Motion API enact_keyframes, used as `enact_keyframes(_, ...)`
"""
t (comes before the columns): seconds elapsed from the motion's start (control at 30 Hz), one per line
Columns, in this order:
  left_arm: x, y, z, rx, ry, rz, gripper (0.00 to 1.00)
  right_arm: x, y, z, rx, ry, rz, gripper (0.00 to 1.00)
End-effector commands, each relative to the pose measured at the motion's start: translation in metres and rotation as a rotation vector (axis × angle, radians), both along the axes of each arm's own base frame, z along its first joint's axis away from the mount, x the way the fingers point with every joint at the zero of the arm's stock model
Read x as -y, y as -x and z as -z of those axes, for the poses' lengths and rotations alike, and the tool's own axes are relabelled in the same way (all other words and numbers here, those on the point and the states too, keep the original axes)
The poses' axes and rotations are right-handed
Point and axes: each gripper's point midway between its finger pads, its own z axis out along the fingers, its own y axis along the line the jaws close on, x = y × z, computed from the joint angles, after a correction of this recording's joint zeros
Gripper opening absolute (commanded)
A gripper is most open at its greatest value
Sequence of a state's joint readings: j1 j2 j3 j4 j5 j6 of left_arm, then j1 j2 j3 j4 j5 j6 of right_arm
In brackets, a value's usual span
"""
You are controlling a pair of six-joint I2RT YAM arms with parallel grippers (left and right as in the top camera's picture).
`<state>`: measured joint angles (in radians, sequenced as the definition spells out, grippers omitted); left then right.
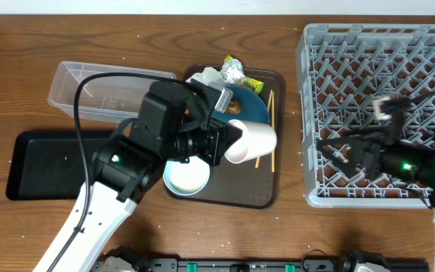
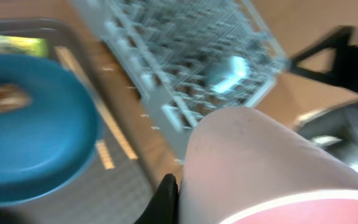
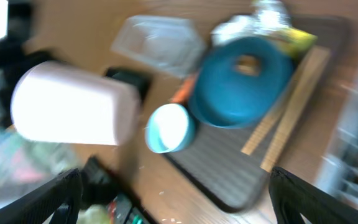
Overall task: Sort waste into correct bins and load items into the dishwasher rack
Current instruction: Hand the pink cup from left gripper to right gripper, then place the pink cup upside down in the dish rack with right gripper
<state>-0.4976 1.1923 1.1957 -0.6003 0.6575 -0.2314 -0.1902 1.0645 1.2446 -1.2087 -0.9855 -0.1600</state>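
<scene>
The pink cup (image 1: pixel 252 141) (image 2: pixel 260 162) hangs short of the right gripper's open fingers, so the robot should move it about 6 cm up and about 5 cm back toward the left arm's base to bring it between those fingers before the left gripper lets go of it.
My left gripper (image 1: pixel 231 140) is shut on a small white cup with a pink inside (image 1: pixel 252 140), held on its side above the brown serving tray (image 1: pixel 266 198). The cup fills the left wrist view (image 2: pixel 260 162) and shows in the right wrist view (image 3: pixel 73 102). The dark blue plate (image 1: pixel 251 107) holds a brown food lump (image 3: pixel 247 62). Tissue (image 1: pixel 205 75) and the green-and-silver wrapper (image 1: pixel 232 70) lie behind the plate. A pale bowl (image 1: pixel 187 177), a carrot (image 3: pixel 182 92) and chopsticks (image 1: pixel 272 106) are on the tray. My right gripper (image 1: pixel 340 155) is open and empty over the grey rack (image 1: pixel 384 45).
The clear tub (image 1: pixel 89 91) stands at the back left. The black tray (image 1: pixel 44 162) lies in front of it, partly under my left arm. White grains are scattered on the wooden table (image 1: pixel 278 219) in front of the serving tray. The rack fills the right side.
</scene>
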Motion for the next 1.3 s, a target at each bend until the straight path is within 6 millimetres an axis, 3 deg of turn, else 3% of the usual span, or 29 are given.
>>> enact_keyframes(0.0,0.017,0.024,-0.019,-0.057,0.149,0.188,0.06,-0.037,0.018,-0.026,0.133,-0.075,-0.211,0.89)
enact_keyframes(0.2,0.029,0.039,-0.050,-0.015,0.288,0.331,0.06,-0.082,0.042,-0.042,0.306,-0.094,-0.473,0.88)
enact_keyframes(0.37,0.032,0.047,-0.064,0.021,0.347,0.407,0.06,-0.108,0.061,-0.051,0.432,-0.101,-0.628,0.86)
enact_keyframes(0.5,0.032,0.048,-0.065,0.007,0.352,0.411,0.06,-0.118,0.065,-0.058,0.501,-0.110,-0.676,0.79)
enact_keyframes(0.7,0.032,0.049,-0.066,0.012,0.356,0.416,0.06,-0.118,0.059,-0.056,0.488,-0.088,-0.647,0.63)
enact_keyframes(0.73,0.032,0.049,-0.067,0.012,0.357,0.415,0.08,-0.116,0.054,-0.052,0.468,-0.064,-0.616,0.60)
enact_keyframes(0.77,0.032,0.048,-0.067,0.011,0.359,0.414,0.25,-0.114,0.047,-0.048,0.446,-0.032,-0.576,0.60)
enact_keyframes(0.8,0.033,0.048,-0.068,0.009,0.362,0.412,0.50,-0.111,0.039,-0.042,0.420,0.007,-0.526,0.59)
enact_keyframes(0.83,0.033,0.047,-0.070,0.001,0.367,0.406,0.67,-0.106,0.030,-0.037,0.396,0.054,-0.466,0.59)
enact_keyframes(0.87,0.033,0.046,-0.072,-0.006,0.376,0.400,0.78,-0.101,0.024,-0.033,0.377,0.088,-0.417,0.58)
enact_keyframes(0.93,0.034,0.044,-0.077,0.003,0.388,0.396,0.84,-0.092,0.013,-0.028,0.349,0.141,-0.323,0.54)
enact_keyframes(0.97,0.035,0.043,-0.078,0.018,0.390,0.393,0.99,-0.084,0.006,-0.026,0.328,0.175,-0.253,0.52)
enact_keyframes(1.03,0.034,0.035,-0.076,0.032,0.375,0.354,0.98,-0.063,-0.008,-0.019,0.273,0.242,-0.091,0.50)
enact_keyframes(1.13,0.030,0.022,-0.073,0.050,0.354,0.292,0.98,-0.011,-0.027,-0.004,0.149,0.360,0.227,0.49)
enact_keyframes(1.27,0.024,0.011,-0.071,0.061,0.339,0.239,0.98,0.052,-0.030,0.014,-0.006,0.437,0.544,0.48)
